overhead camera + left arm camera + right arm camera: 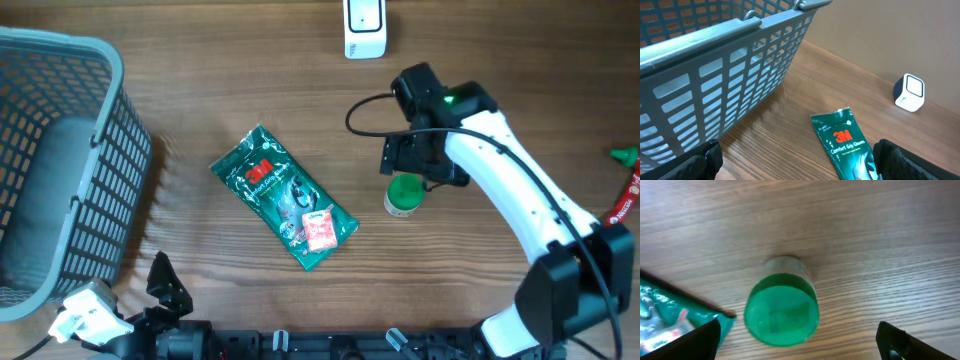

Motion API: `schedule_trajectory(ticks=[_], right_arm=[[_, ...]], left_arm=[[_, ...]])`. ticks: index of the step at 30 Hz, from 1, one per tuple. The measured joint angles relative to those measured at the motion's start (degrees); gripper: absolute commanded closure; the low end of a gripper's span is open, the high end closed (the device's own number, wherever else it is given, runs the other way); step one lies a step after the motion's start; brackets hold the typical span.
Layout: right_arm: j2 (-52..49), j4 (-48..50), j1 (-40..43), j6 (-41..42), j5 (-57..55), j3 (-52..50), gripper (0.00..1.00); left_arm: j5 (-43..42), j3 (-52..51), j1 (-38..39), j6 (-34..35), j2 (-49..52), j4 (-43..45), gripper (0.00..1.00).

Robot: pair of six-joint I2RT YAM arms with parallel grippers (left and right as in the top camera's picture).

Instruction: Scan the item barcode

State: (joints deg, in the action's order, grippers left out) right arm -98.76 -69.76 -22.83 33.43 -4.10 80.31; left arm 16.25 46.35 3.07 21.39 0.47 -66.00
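Note:
The barcode needs scanning and the small jar stands upright with its green lid (404,195) (782,307) on top, so next I will use my right gripper to grab the small jar from above around its body.
A small jar with a green lid (404,195) stands upright on the wooden table, right of centre. My right gripper (418,162) hovers just above it, open. In the right wrist view the lid (782,307) lies between and beyond the black fingers, which touch nothing; the gripper (800,339) is empty. A green 3M glove pack (285,195) lies flat in the middle of the table. The white scanner (365,28) stands at the far edge. My left gripper (160,292) is high at the near left edge, open (797,161) and empty, with the glove pack (845,140) ahead of it.
A grey slatted basket (125,190) fills the left side and looms close in the left wrist view (730,75). The scanner (910,92) shows beyond the pack. A red packet (625,200) and a green piece (625,155) sit at the right edge.

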Motion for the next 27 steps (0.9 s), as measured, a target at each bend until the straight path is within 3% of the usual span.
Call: schedule_trajectory(ticks=[12,15,20,27], right_arm=[[-7.8,5.2,-1.0,1.4,4.1,-4.3,0.01],[-11.0,5.6,-1.0,1.4,4.1,-4.5,0.10],[-12.6,8.5,-1.0,1.9,4.1,-6.2,0.12],[-11.1,17.6,-1.0,2.6,6.4,-10.7,0.42]], left_arm=[[0.0,0.0,0.0,0.0,0.0,0.0,0.00],[0.0,0.0,0.0,0.0,0.0,0.0,0.00],[0.0,0.0,0.0,0.0,0.0,0.0,0.00],[0.0,0.0,0.0,0.0,0.0,0.0,0.00]])
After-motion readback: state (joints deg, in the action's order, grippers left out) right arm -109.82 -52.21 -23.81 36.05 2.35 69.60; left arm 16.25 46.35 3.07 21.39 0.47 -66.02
